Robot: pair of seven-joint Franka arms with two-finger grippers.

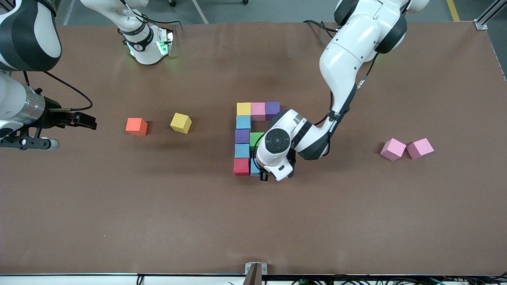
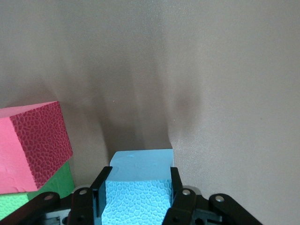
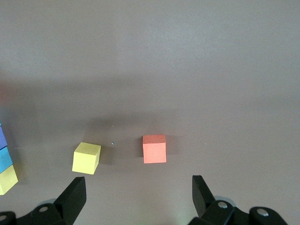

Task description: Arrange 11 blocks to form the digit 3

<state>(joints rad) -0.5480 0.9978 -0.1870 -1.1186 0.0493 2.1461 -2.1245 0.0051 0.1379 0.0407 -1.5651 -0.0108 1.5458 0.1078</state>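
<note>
My left gripper releases the blue block point(image 2: 138, 192) now, since the block rests low on the tabletop beside the red block point(image 2: 35, 140) and would stay there.
Several blocks form a pattern mid-table: a row of yellow point(image 1: 243, 109), pink point(image 1: 258, 111) and purple point(image 1: 272, 110), then a column of blue point(image 1: 243, 122), purple point(image 1: 242, 136), blue point(image 1: 242, 151) and red point(image 1: 241, 166). A green block point(image 1: 256, 139) sits beside the column's purple one. My left gripper point(image 2: 137, 180) is shut on a blue block point(image 2: 138, 187), low beside the red block point(image 2: 35, 140); the hand hides most of it in the front view. My right gripper point(image 3: 138, 187) waits open at the right arm's end of the table.
An orange cube point(image 1: 136, 126) and a loose yellow cube point(image 1: 181, 122) lie between the right gripper and the pattern. Two pink cubes point(image 1: 393, 149) point(image 1: 420, 148) sit side by side toward the left arm's end.
</note>
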